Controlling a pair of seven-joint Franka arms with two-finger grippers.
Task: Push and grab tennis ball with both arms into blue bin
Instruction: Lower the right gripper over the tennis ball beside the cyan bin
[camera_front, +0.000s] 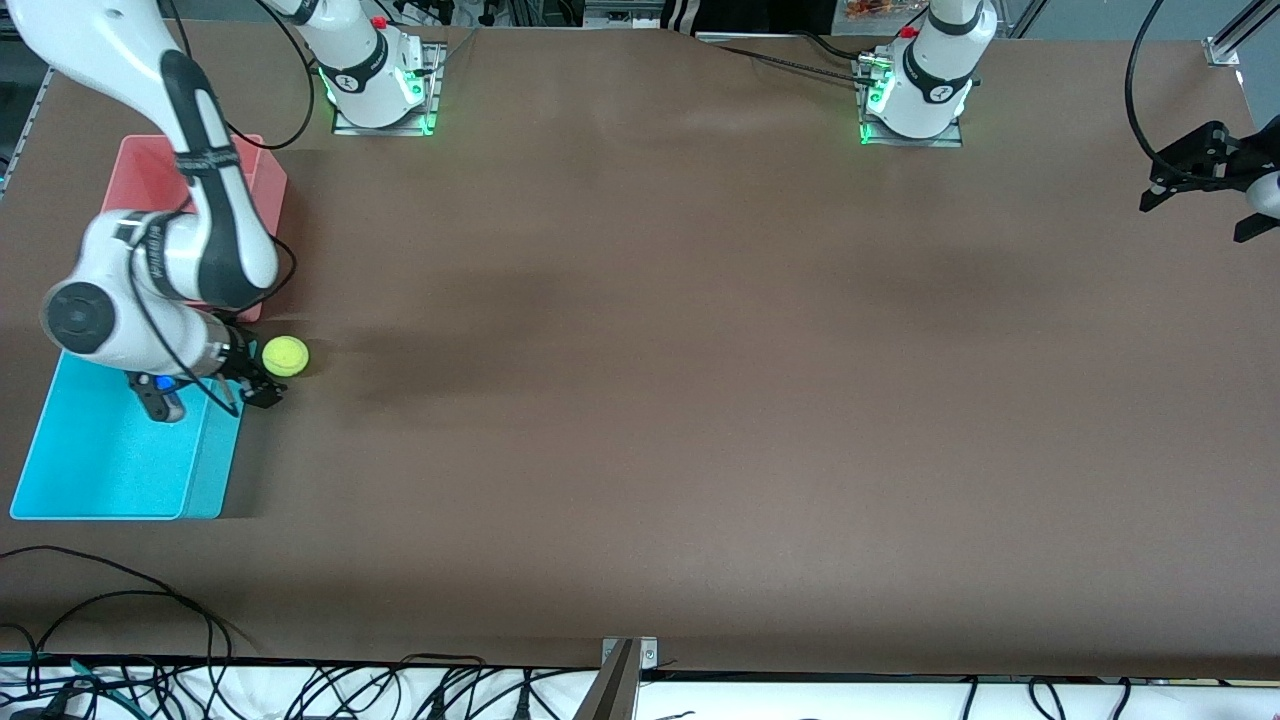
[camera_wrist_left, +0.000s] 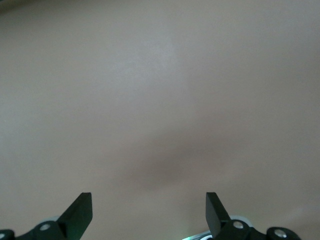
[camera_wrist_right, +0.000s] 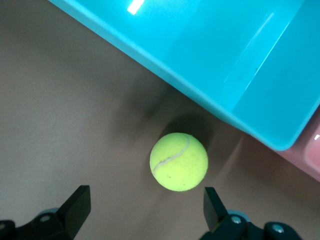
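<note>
I should grab the tennis ball around its round middle (camera_front: 286, 356) with my right gripper next. Then it can go into the blue bin (camera_front: 110, 470).
The tennis ball (camera_front: 285, 356) lies on the brown table just outside the blue bin (camera_front: 110, 470), beside the bin's corner closest to the pink bin. My right gripper (camera_front: 260, 373) is low over the table at that corner, open, with the ball just ahead of its fingertips. In the right wrist view the ball (camera_wrist_right: 179, 161) sits between the open gripper (camera_wrist_right: 146, 201) and the blue bin's wall (camera_wrist_right: 165, 75). My left gripper (camera_front: 1195, 205) waits open and empty over the table's edge at the left arm's end. The left wrist view shows that open gripper (camera_wrist_left: 148, 206) over bare table.
A pink bin (camera_front: 262, 175) stands right next to the blue bin, farther from the front camera, partly hidden by the right arm; its corner shows in the right wrist view (camera_wrist_right: 311, 156). Cables hang along the table's front edge (camera_front: 300, 690).
</note>
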